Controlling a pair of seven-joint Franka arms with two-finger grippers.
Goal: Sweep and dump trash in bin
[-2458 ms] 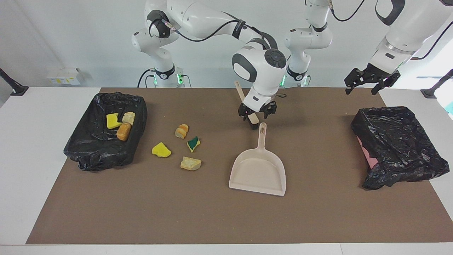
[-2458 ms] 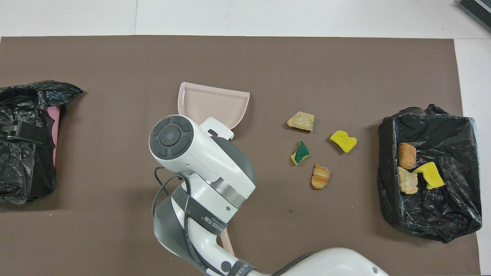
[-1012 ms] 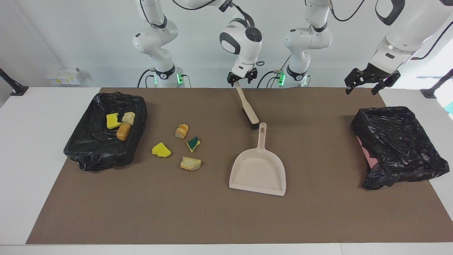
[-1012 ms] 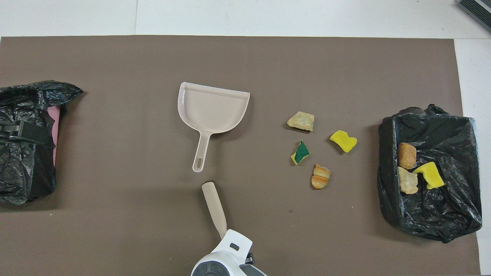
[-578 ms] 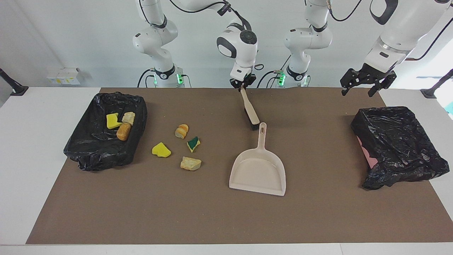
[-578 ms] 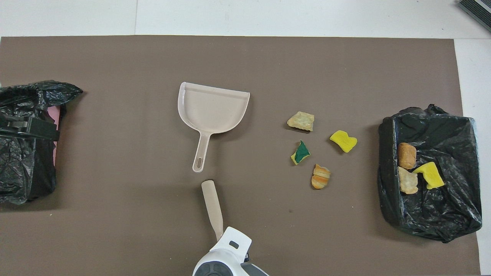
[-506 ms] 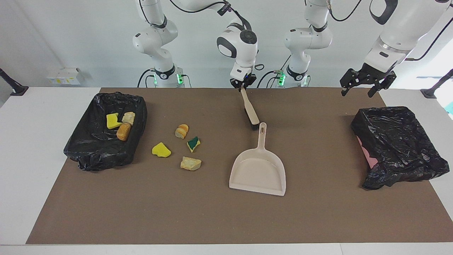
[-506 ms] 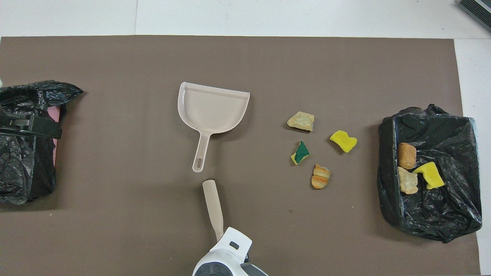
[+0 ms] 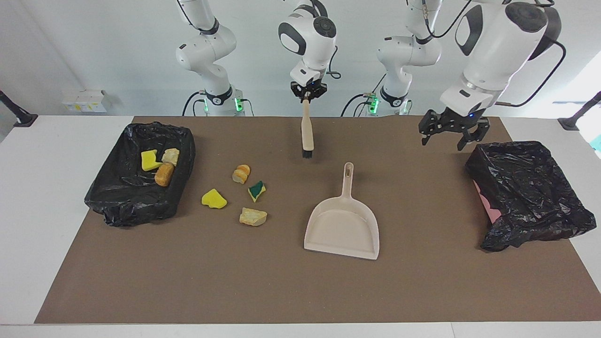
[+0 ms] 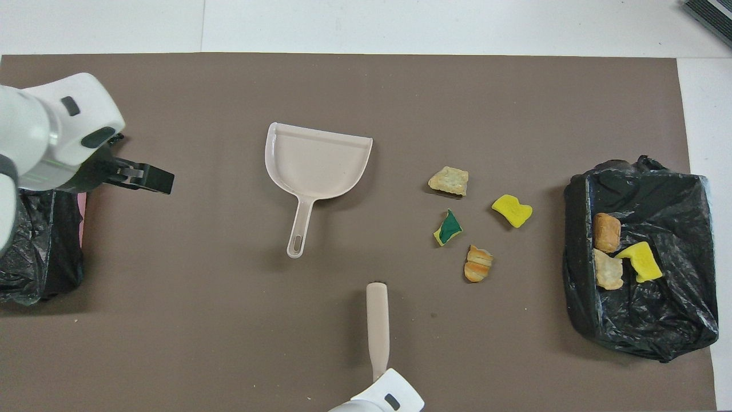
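My left gripper is going to grab the dustpan by its narrow handle (image 10: 299, 228) next, as the dustpan's broad pan is far wider than my fingers open.
Several loose scraps of trash lie on the brown mat: an orange bread chunk (image 9: 241, 173), a green-yellow sponge bit (image 9: 256, 190), a yellow sponge bit (image 9: 214, 198) and a tan chunk (image 9: 253, 216). Three more scraps sit in the black-lined bin (image 9: 136, 206) at the right arm's end. My right gripper (image 9: 306, 94) is shut on the handle end of the beige brush (image 9: 306, 134), which hangs bristles down just above the mat. The beige dustpan (image 9: 342, 230) lies flat mid-mat. My left gripper (image 9: 448, 134) hovers open and empty over the mat beside the other bin.
A second black-lined bin (image 9: 526, 192), with pink showing at one side, stands at the left arm's end of the table. The brown mat (image 9: 281, 291) covers most of the white table.
The right gripper closed on the brush handle, lifted the brush off the mat and swung it upright toward the scraps. The left arm came down and in over the mat.
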